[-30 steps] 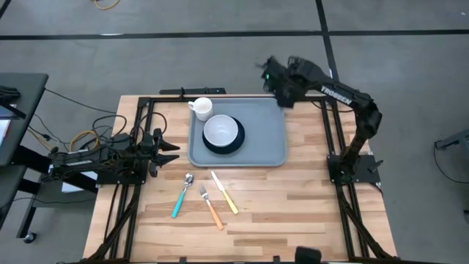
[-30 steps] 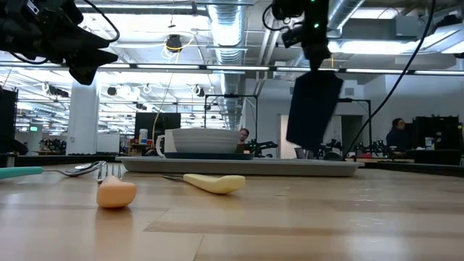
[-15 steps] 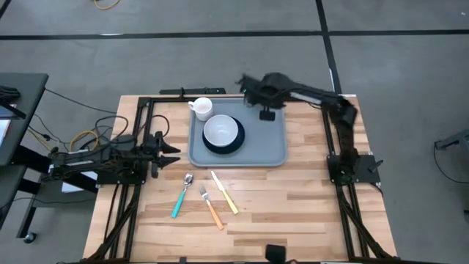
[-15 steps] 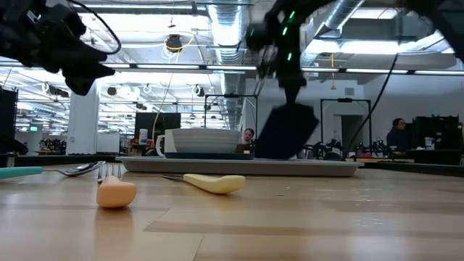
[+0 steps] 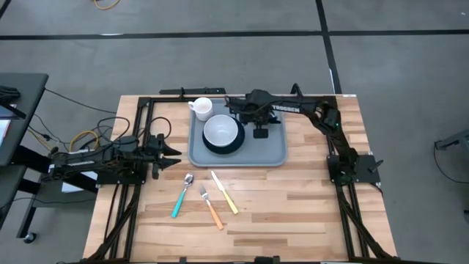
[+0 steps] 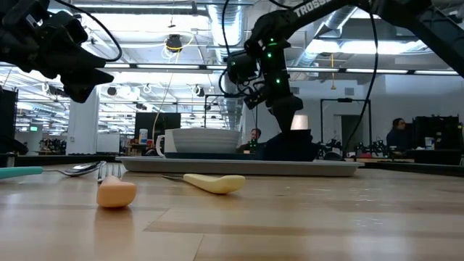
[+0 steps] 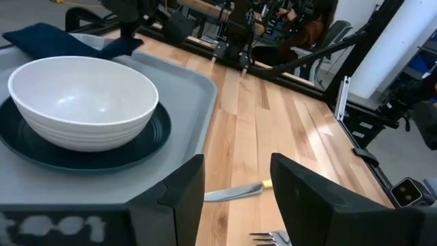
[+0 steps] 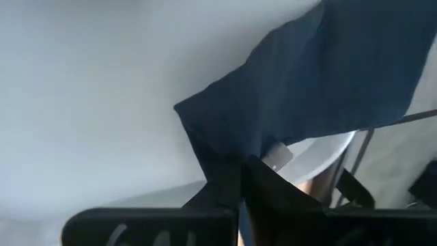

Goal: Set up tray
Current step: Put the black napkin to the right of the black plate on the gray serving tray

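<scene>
My right gripper stays closed on the napkin for now until it shifts toward the tray's front edge, since the napkin reaches past the tray's curved rim (image 8: 332,151).
The light grey-blue tray (image 5: 272,150) lies on the wooden table and carries a white bowl (image 5: 222,130) on a dark plate (image 5: 220,147) and a white mug (image 5: 201,108). My right gripper (image 5: 256,121) is low over the tray, right of the bowl, shut on a dark navy napkin (image 5: 260,133). That napkin also shows in the right wrist view (image 8: 334,68) and the low view (image 6: 290,148). My left gripper (image 7: 235,198) waits open at the tray's left edge, holding nothing. My right gripper pinches a bunched corner of the napkin (image 8: 222,154) between its two fingers (image 8: 273,198). It comes from above, slanting steeply down. The napkin hangs below the fingers and its lower part (image 6: 293,152) rests on the tray floor right of the bowl.
Near the tray's front edge lie a spoon with a teal handle (image 5: 181,196), a fork with an orange handle (image 5: 212,209) and a knife with a yellow handle (image 5: 226,193). Black frame rails (image 5: 146,110) run along the table's left and right sides.
My right gripper has come down from above the tray's far right corner, moving toward the table's left and near edges, still shut on the napkin. The napkin hung free in the air before; now its lower part lies on the tray beside the bowl.
</scene>
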